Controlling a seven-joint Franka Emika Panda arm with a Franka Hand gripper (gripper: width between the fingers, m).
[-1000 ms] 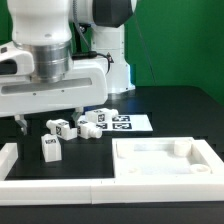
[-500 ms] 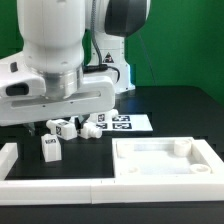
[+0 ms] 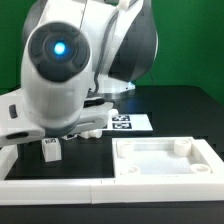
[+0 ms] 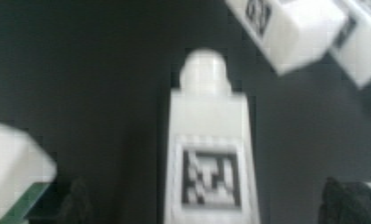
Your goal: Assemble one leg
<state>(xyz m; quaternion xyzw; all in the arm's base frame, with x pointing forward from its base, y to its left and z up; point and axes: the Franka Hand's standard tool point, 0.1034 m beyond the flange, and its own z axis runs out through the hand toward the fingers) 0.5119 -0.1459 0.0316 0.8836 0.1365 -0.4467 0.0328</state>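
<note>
My gripper grabs the leg by its tagged body [image 3: 52, 150] [image 4: 210, 178] next, which leaves its narrow end free to join the white panel.
The leg [image 3: 50, 150] is a small white post with a black-and-white tag, resting on the black table at the exterior view's left. In the wrist view the leg [image 4: 208, 140] fills the middle, blurred, its tag facing the camera. My gripper [image 4: 200, 205] is open above it. One dark fingertip [image 4: 40, 200] stands on one side of the leg and the other on the opposite side, both apart from it. In the exterior view the arm's bulky white body hides the fingers.
More white legs [image 4: 297, 35] lie just beyond the leg. The wide white rimmed panel [image 3: 165, 157] lies at the exterior view's right. The marker board [image 3: 125, 123] lies behind. A white wall [image 3: 40, 185] runs along the front left.
The arm has tilted and swung toward the camera, and now covers the cluster of legs behind. The leg at the left has not moved.
</note>
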